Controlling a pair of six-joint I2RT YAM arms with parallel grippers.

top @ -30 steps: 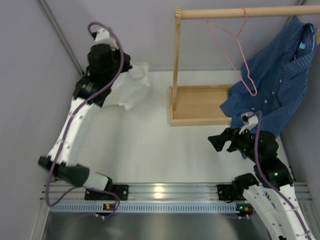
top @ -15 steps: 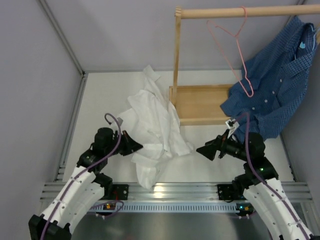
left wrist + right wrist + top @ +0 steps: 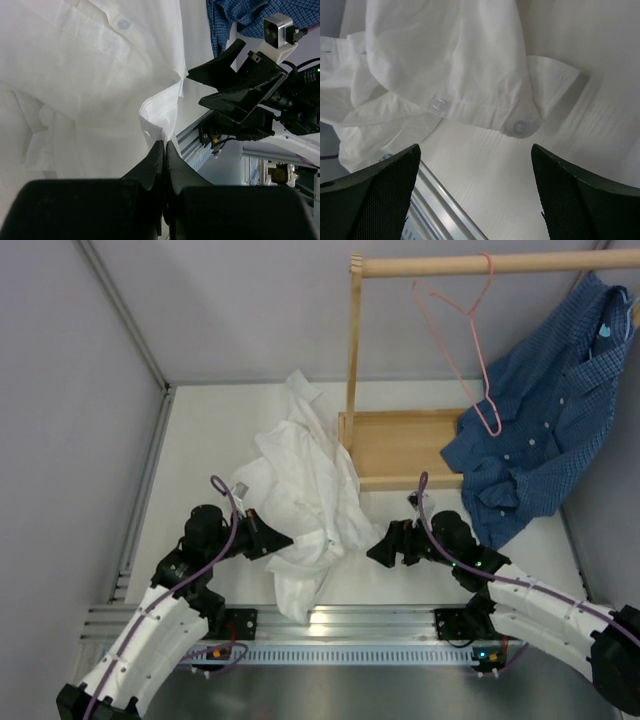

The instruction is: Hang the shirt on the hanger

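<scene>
Next, my right gripper pinches the white shirt's loose edge, across from my left gripper's hold, to lift and spread it for the hanger [image 3: 465, 345].
The white shirt [image 3: 305, 495] lies crumpled on the table, left of the wooden frame. It fills the left wrist view [image 3: 85, 75] and shows its buttoned edge in the right wrist view [image 3: 450, 65]. My left gripper [image 3: 283, 539] is shut on the shirt's edge [image 3: 160, 131]. My right gripper [image 3: 377, 552] is open and empty, just right of the shirt's near corner [image 3: 520, 125]. The pink wire hanger [image 3: 465, 345] hangs by its hook from the wooden rail [image 3: 480, 264], far from both grippers.
A blue checked shirt [image 3: 545, 430] hangs from the rail's right end. The wooden frame's tray base [image 3: 400, 450] stands behind the right gripper. A metal rail [image 3: 330, 622] runs along the table's near edge. Grey walls close in both sides.
One second ago my left arm held the shirt bunched at the far left. It has brought it down near the front. My right gripper has moved left, close to the shirt.
</scene>
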